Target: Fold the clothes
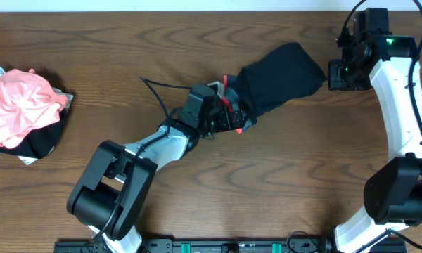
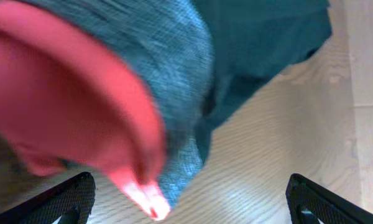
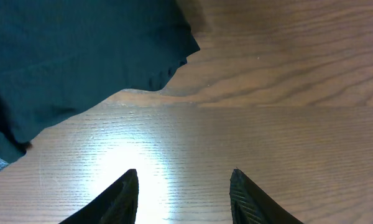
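I should next use my left gripper to grab the dark garment (image 1: pixel 278 77) by its red and grey-blue edge to unfold it, so the dark cloth stays free to spread.
A dark garment (image 1: pixel 278 77) with a red and grey-blue edge (image 1: pixel 231 105) lies bunched on the wooden table, centre right. My left gripper (image 1: pixel 233 121) is open at its lower left end. In the left wrist view the red trim (image 2: pixel 74 106) and the blue-grey knit (image 2: pixel 174 74) hang just above the open fingers (image 2: pixel 189 202), which hold nothing. My right gripper (image 1: pixel 332 76) is open and empty at the garment's right edge. The right wrist view shows the dark cloth (image 3: pixel 74 56) beyond the fingers (image 3: pixel 183 193), over bare wood.
A pile of clothes with a pink garment (image 1: pixel 17 102) on top of dark and white pieces lies at the table's left edge. A black cable (image 1: pixel 158 91) runs along the left arm over the table.
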`<state>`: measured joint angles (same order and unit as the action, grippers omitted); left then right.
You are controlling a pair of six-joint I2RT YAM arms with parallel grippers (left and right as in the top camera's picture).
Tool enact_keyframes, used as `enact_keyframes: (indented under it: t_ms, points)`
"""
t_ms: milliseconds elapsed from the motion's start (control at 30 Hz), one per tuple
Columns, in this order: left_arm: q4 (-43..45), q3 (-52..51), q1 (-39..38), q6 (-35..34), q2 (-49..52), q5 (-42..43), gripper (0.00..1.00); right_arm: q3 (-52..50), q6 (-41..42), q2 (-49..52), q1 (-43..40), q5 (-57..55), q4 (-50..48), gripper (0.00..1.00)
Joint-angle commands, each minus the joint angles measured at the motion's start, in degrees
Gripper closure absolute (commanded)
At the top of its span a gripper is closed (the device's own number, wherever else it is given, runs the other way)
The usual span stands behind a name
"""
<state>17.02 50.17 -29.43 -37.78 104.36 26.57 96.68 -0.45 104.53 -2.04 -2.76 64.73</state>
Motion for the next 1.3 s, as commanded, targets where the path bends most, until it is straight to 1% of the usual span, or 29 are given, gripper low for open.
enact_keyframes:
  t_ms: [0, 200, 567, 600, 633, 767, 800, 867, 900, 1267]
  points:
    - [0.3, 0.6, -1.2, -0.9, 0.1, -2.5, 0.02, 0.6, 0.7, -1.1, -0.2, 0.2, 0.0, 0.54]
    - [0.8, 0.6, -1.6, -1.0, 1.2, -5.4, 0.02, 0.6, 0.7, -1.1, -0.2, 0.3, 0.1, 0.55]
    - [11.6, 0.6, -1.6, -3.5, 6.6, -4.5, 0.01, 0.6, 0.7, -1.1, -0.2, 0.3, 0.3, 0.55]
    - [12.6, 0.6, -1.6, -3.5, 6.5, -4.2, 0.03, 0.6, 0.6, -1.1, -0.2, 0.2, 0.2, 0.55]
    - [13.6, 0.7, -1.5, -3.5, 6.4, -3.3, 0.10, 0.6, 0.7, -1.1, -0.2, 0.2, 0.2, 0.55]
    - [18.6, 1.2, -1.0, -5.3, 6.4, 1.5, 0.52, 0.6, 0.6, -1.1, -0.2, 0.2, 0.2, 0.56]
    - [19.4, 1.2, -0.8, -5.9, 6.3, 1.5, 0.67, 0.6, 0.6, -1.1, -0.2, 0.2, 0.2, 0.56]
    - [19.5, 1.3, -0.4, -6.0, 5.8, 1.5, 0.89, 0.6, 0.6, -1.1, -0.2, 0.2, 0.2, 0.56]
    - [19.5, 1.3, -0.1, -6.0, 5.6, 1.5, 0.94, 0.6, 0.6, -1.1, -0.2, 0.2, 0.2, 0.56]
    - [19.1, 1.3, 2.9, -5.8, 4.5, 1.8, 0.94, 0.6, 0.6, -1.1, -0.2, 0.2, 0.4, 0.57]
